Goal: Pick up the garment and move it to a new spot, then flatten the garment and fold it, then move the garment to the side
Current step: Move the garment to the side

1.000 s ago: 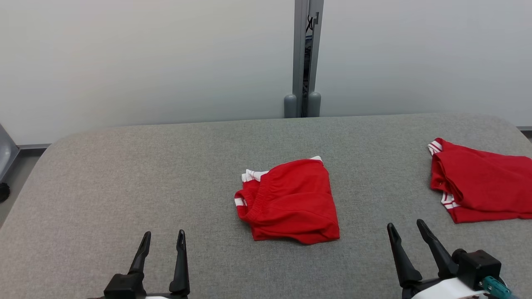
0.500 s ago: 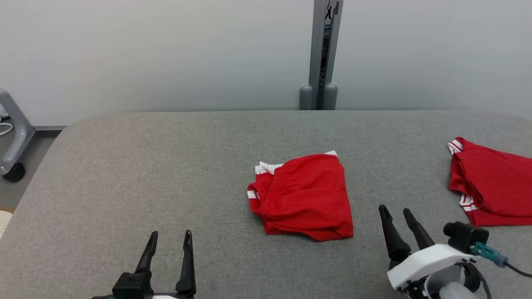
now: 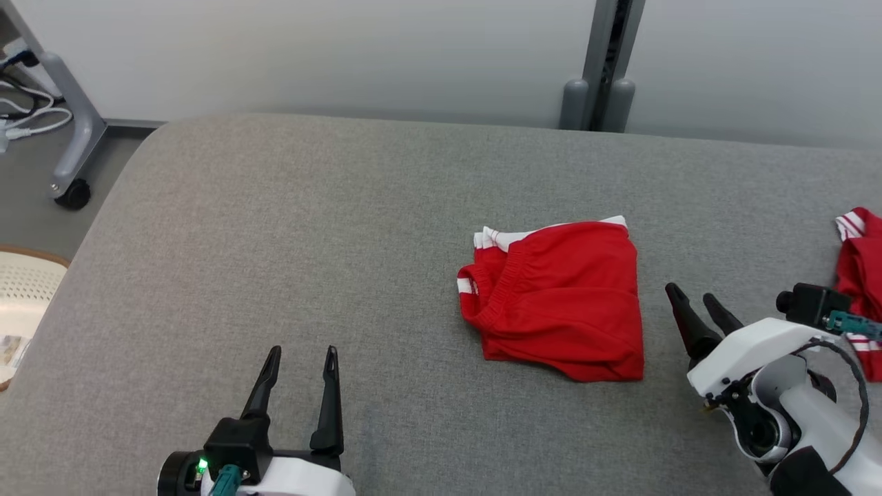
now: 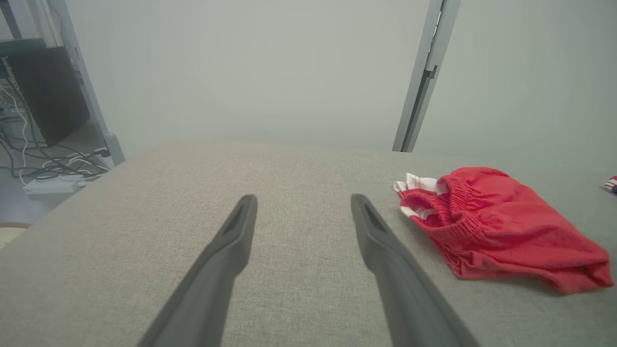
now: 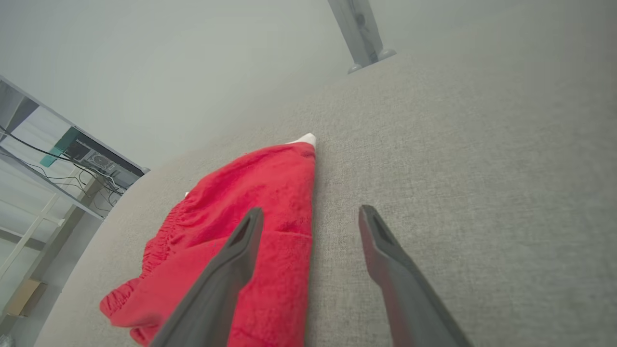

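Observation:
My right gripper picks up the garment by its smooth folded edge (image 3: 637,302) next, since its loose waistband layers lie open at one end.
A folded red garment (image 3: 559,300) with white trim lies on the grey padded table (image 3: 310,227), right of centre. The left wrist view has the garment (image 4: 496,226) to the right of my fingers; in the right wrist view the garment (image 5: 241,226) lies under and left of my left finger. My left gripper (image 3: 302,362) is open near the table's front, well left of the garment, with nothing between its fingers. My right gripper (image 3: 694,300) is open just off the garment's right edge, holding nothing.
A second red garment (image 3: 858,275) with white stripes lies at the table's right edge, behind my right wrist. A grey post (image 3: 603,65) stands behind the table. A wheeled stand leg (image 3: 72,138) and a pale basket (image 3: 21,303) are on the floor at left.
The head camera has turned left, shifting the whole picture right. My right gripper has swung in toward the garment's right edge. Both grippers stay open.

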### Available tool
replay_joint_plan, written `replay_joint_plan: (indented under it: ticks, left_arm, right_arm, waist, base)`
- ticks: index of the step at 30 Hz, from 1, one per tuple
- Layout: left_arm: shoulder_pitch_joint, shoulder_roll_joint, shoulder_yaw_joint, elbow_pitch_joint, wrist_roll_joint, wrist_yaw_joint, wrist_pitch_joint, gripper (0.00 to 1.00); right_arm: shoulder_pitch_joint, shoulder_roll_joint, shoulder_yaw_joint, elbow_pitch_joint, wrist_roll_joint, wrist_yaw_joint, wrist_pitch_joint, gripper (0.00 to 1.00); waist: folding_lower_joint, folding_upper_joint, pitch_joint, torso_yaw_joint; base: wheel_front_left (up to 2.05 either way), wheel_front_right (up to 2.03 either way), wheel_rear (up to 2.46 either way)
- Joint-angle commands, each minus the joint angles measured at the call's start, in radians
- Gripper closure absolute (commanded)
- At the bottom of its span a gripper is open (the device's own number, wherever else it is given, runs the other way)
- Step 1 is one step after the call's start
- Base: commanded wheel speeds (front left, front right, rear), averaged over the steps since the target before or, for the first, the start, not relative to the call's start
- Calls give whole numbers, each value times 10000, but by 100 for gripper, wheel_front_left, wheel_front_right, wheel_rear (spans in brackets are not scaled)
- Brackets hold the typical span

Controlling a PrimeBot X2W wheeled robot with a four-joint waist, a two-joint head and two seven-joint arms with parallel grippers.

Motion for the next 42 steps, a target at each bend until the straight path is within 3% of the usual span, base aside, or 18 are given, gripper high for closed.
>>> replay_joint_plan:
  ticks: [1,17,18,19,21,22,33,42]
  left_arm:
    - [-269,36,-86,6,-74,72,-40,0]
    - [-1007,38,-706,253,-315,297,-41,0]
    - [-1010,36,-711,256,-316,296,-41,0]
    - [-1013,36,-710,260,-322,311,-41,0]
    - [-1016,38,-722,281,-317,302,-41,0]
    - [-1019,36,-737,306,-290,257,-41,0]
    - [-1003,39,-652,310,-159,137,-41,0]
    - [-1138,38,-513,217,-17,102,-41,0]
  right_arm:
    - [-306,-144,129,224,224,20,60,0]
    - [-807,-40,1717,1366,1671,18,467,2]
    - [-792,-17,1801,1377,1739,18,443,24]
    - [-791,-19,1887,1378,1805,18,396,53]
    - [-847,-80,2118,1378,1751,18,249,79]
    - [-869,-103,2256,1367,1719,18,160,100]
    - [-1672,-628,3397,1261,1152,17,-945,100]
    - [-2620,-939,3903,1125,287,12,-1204,100]
  waist:
    - [0,0,443,343]
    - [0,0,1082,1049]
    - [0,0,1081,1054]
    - [0,0,1075,1054]
    - [0,0,1057,1035]
    - [0,0,1048,1015]
    - [0,0,911,491]
    - [0,0,1139,-456]
  base:
    - [0,0,0]
    - [0,0,0]
    - [0,0,0]
    - [0,0,0]
    - [0,0,0]
    - [0,0,0]
    - [0,0,0]
    - [0,0,0]
